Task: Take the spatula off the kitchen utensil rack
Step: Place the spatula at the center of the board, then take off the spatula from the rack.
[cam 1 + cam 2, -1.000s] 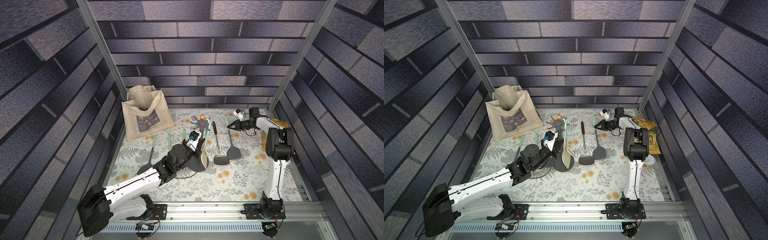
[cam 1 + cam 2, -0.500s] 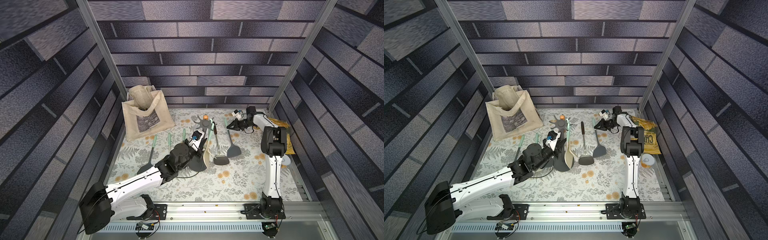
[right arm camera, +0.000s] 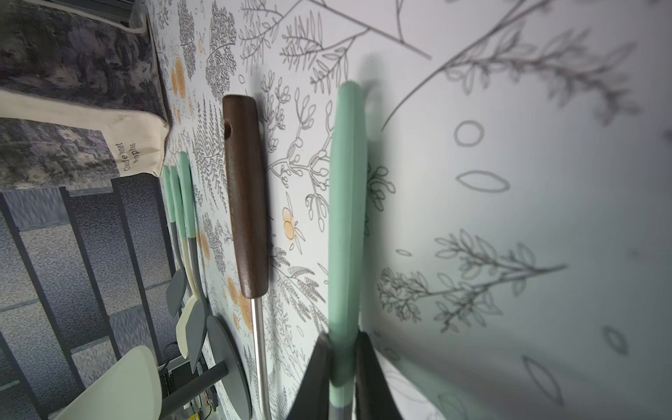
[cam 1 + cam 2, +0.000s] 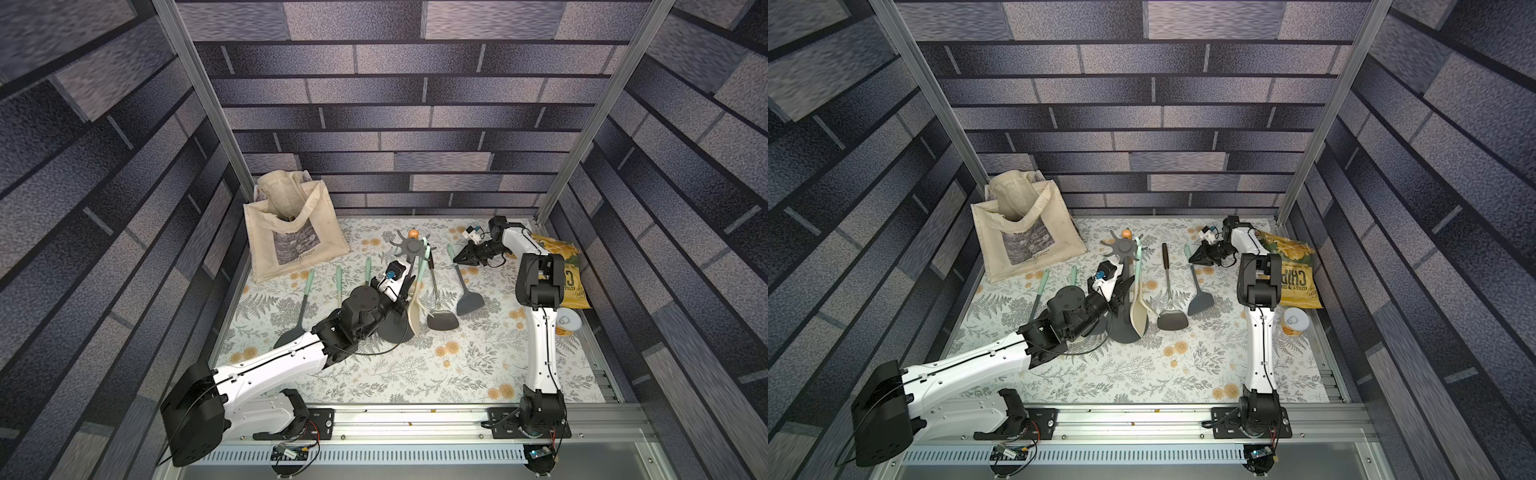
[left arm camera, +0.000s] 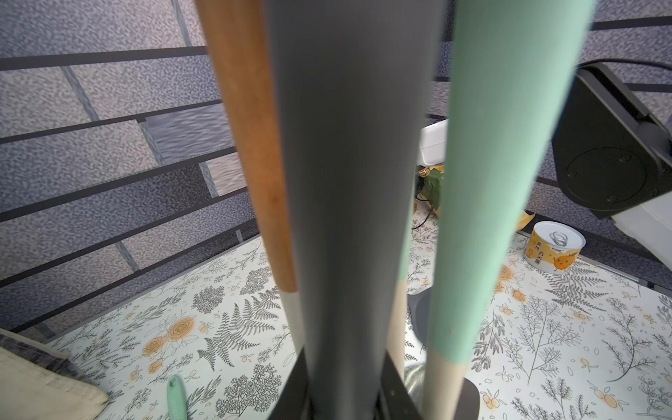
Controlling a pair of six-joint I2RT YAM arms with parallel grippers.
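My right gripper opens now, since the spatula (image 4: 470, 303) is low over the mat and would end flat on the mat.
The kitchen utensil rack (image 4: 411, 249) (image 4: 1124, 246) stands mid-mat, dark grey, with a star of hooks on top. My left gripper (image 4: 400, 290) (image 4: 1121, 291) is shut on its pole (image 5: 345, 182). A wooden handle (image 5: 254, 145) and a mint handle (image 5: 502, 182) hang beside the pole. The spatula (image 4: 470, 303) (image 4: 1200, 302), grey-headed with a mint handle (image 3: 345, 218), lies low along the mat to the right, apart from the rack. My right gripper (image 4: 460, 259) (image 4: 1196, 258) (image 3: 342, 349) is shut on its handle.
A steel turner (image 4: 440, 320) with a dark handle lies between rack and spatula. Several mint-handled utensils (image 4: 307, 291) lie left of the rack. A canvas tote (image 4: 291, 237) stands back left. A chips bag (image 4: 575, 286) and a can (image 4: 567, 322) sit at the right edge.
My left arm has moved slightly right with the rack pole. The right arm's elbow has shifted a little to the left. Both grips are unchanged.
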